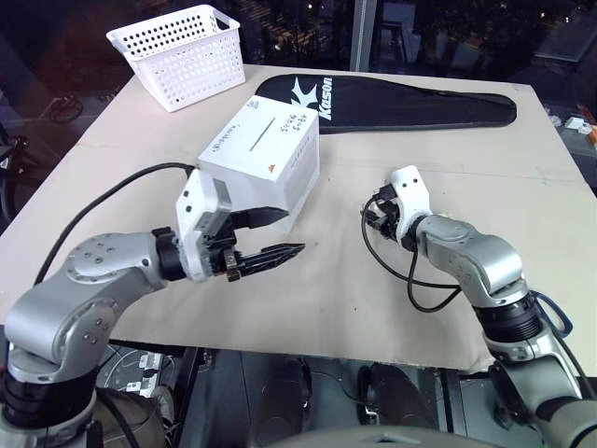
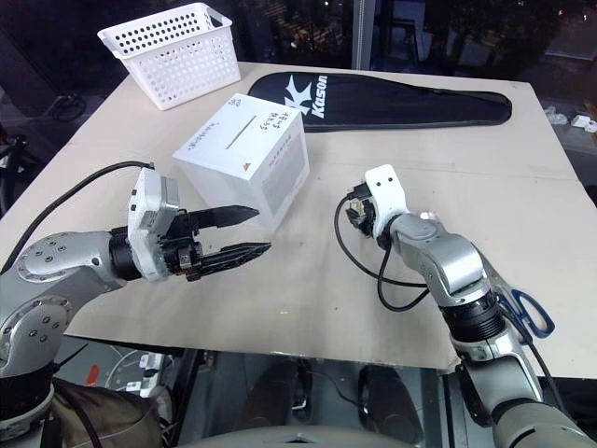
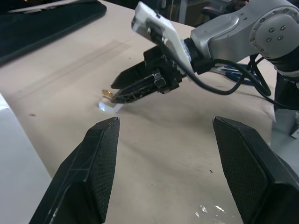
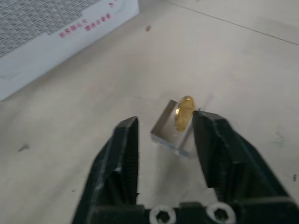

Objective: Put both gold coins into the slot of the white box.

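I should grip the gold coin by its flat faces [image 4: 184, 113] with my right gripper next. Then the coin can go into the white box's slot.
The white box [image 1: 261, 154] stands on the table's left half, with its slot [image 1: 258, 131] on the top face. A gold coin [image 4: 184, 113] stands on edge in a small clear square holder [image 4: 170, 133] on the table, right of the box. My right gripper [image 4: 166, 119] is down at the table, open, with its fingers on either side of the coin and holder. One finger [image 4: 210, 135] is right against the coin; the other stands apart from it. My left gripper [image 1: 289, 233] hovers open in front of the box, with nothing between its fingers.
A white perforated basket [image 1: 182, 51] sits at the back left, and a black racket bag [image 1: 392, 98] lies across the back. Blue-handled scissors [image 2: 527, 313] lie near the front right edge, by my right arm. A black cable [image 2: 387, 280] loops off the right wrist.
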Controlling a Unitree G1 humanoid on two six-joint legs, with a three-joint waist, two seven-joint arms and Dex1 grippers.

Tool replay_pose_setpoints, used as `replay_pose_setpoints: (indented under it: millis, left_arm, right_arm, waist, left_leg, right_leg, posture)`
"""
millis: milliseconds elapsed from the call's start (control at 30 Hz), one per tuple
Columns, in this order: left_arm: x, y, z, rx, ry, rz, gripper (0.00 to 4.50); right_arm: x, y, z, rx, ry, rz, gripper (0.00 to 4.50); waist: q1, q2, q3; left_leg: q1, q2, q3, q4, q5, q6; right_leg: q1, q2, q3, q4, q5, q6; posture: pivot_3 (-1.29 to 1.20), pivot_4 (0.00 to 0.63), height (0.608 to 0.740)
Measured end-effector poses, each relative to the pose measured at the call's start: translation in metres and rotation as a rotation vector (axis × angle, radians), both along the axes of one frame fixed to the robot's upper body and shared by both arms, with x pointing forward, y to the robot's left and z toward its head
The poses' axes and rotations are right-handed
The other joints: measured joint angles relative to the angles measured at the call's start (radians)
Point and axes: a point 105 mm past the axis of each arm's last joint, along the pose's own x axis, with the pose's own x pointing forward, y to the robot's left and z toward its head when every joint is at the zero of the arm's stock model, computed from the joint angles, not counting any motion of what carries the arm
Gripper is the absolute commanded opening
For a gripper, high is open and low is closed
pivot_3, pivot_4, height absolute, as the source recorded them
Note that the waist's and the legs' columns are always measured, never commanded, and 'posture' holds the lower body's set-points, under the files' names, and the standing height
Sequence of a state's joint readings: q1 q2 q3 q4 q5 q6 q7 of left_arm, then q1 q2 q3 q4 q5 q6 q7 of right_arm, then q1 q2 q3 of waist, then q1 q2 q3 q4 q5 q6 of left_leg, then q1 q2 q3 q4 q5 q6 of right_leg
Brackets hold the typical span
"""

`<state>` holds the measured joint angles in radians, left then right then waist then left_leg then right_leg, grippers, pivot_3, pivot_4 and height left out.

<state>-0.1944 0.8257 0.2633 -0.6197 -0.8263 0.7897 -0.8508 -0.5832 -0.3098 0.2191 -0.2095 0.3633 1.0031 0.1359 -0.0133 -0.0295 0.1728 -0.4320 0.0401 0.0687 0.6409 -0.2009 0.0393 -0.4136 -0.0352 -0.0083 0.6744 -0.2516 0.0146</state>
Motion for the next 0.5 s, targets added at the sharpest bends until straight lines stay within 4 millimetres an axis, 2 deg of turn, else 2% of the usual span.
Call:
replay_pose_setpoints:
  millis: [467,500]
  left_arm:
    - [-0.0043,-0.0002,-0.0031,0.009,-0.01,-0.002,3.22]
    - [-0.0049,-0.0002,-0.0035,0.012,-0.01,-0.003,3.22]
  right_arm:
    - [0.0091,-0.0018,-0.009,-0.02,0.024,-0.039,2.0]
    - [0.0102,-0.0015,-0.009,-0.02,0.025,-0.04,1.74]
  waist:
    - [-0.001,0.0,0.0]
    - [-0.001,0.0,0.0]
  left_leg:
    - [0.0,0.0,0.0,0.0,0.0,0.0]
    - [0.0,0.0,0.0,0.0,0.0,0.0]
  right_leg:
    - [0.0,0.0,0.0,0.0,0.0,0.0]
    - [0.0,0.0,0.0,0.0,0.0,0.0]
  posture:
    - [0.0,0.15,0.74]
    - [0.0,0.15,0.74]
